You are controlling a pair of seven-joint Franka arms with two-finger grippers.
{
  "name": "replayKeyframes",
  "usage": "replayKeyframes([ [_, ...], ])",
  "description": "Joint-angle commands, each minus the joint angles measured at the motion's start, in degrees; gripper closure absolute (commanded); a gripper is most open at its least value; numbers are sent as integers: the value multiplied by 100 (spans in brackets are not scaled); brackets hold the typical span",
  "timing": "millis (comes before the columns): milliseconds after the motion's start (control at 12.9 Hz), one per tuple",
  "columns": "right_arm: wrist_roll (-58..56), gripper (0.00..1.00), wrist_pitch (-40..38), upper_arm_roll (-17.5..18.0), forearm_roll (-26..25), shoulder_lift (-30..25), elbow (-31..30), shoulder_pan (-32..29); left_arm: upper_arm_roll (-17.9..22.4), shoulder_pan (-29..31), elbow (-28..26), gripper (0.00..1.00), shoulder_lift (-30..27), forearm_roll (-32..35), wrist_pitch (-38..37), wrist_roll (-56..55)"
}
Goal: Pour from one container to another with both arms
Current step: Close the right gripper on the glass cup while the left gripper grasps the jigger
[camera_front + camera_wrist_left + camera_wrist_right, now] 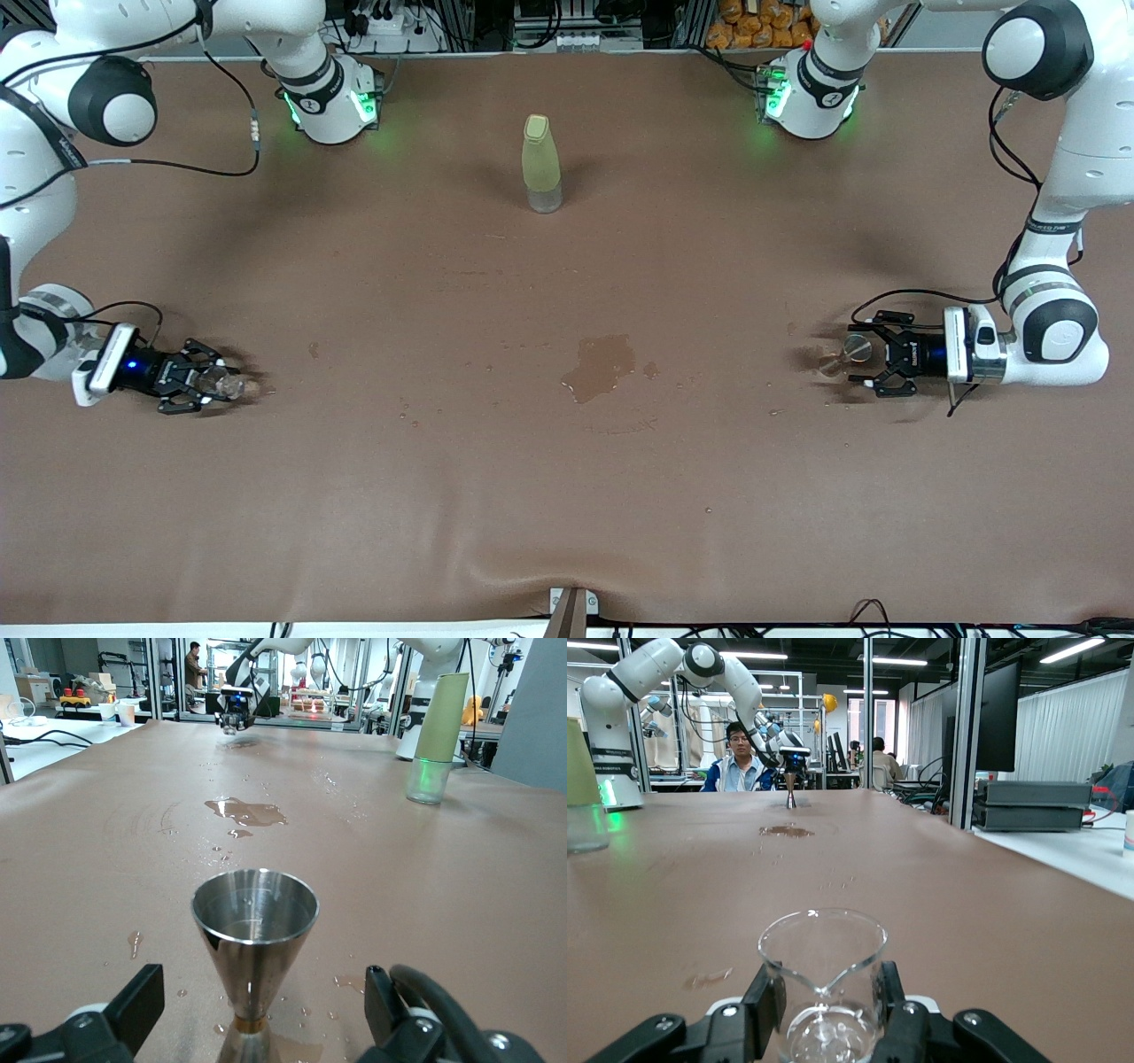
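Note:
The left gripper grabs the metal cup by its narrow middle [251, 1025] next, so the metal cup's opening [255, 906] stays free to receive the pour.
The tiny clear glass cup [824, 979] stands upright between the pads of my right gripper [826, 1005], which is shut on it. In the front view that gripper [215, 383] and the cup [227, 384] sit low at the right arm's end of the table. The silver jigger-like metal cup [255, 939] stands on the cloth at the left arm's end. My left gripper [261, 1014] is open around its narrow waist, with a gap at each finger. From the front, this gripper [852, 357] brackets the metal cup [856, 349].
A tall yellow-green bottle [541, 164] stands mid-table, farther from the front camera. A wet puddle [602, 365] with scattered drops lies on the brown cloth between the two grippers. Cables trail beside both arms.

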Motion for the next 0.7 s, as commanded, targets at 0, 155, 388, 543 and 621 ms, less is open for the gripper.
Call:
replayKeyframes([
  [0,666,100,18,151,80,-451,-107,115,-25,36,52,0,204,-276,8,291],
  [155,720,100,18,187,254,-574,-133,230,-25,36,44,0,249,-294,26,309],
  [388,1333,100,36,178,396,-899,-134,274,-25,27,35,8,240,-311,35,397],
  [543,1380,100,27,187,414,-900,-134,379,-25,36,26,30,240,-311,43,424],
  [621,1388,100,53,178,423,-943,-134,475,-25,36,26,38,240,-320,44,424],
])
